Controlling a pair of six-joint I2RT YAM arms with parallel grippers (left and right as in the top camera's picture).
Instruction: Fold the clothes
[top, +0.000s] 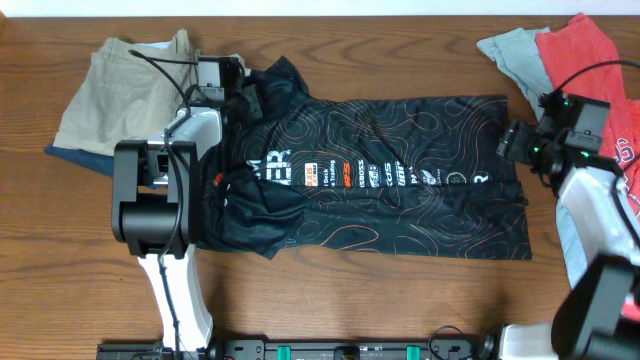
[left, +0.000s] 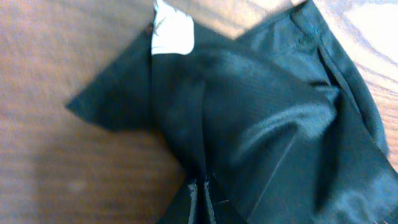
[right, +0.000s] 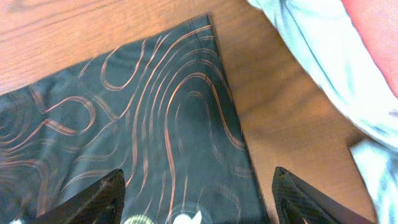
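The right gripper takes hold of the jersey's far hem corner (top: 502, 101) (right: 206, 26) next, opposite my left gripper's pinch, to fold the jersey's far edge over evenly.
The clothes, a black jersey (top: 400, 190) with orange contour lines and a row of small logos, lie spread across the middle of the table. My left gripper (top: 243, 98) is at the jersey's upper left end. In the left wrist view its jaws (left: 200, 194) are shut on a pinch of black fabric (left: 261, 124), and a white label (left: 173, 32) shows further up. My right gripper (top: 512, 140) hovers at the jersey's right edge. In the right wrist view it (right: 199, 190) stands open, its fingers (right: 102, 198) straddling the patterned cloth (right: 155, 118) and its hem.
Khaki shorts (top: 120, 85) over a navy garment (top: 75, 158) lie at the back left, beside the left arm. A pale blue T-shirt (top: 510, 50) and a red T-shirt (top: 585, 55) lie at the back right, close behind the right gripper; the pale blue one (right: 323, 68) nears the jersey's corner.
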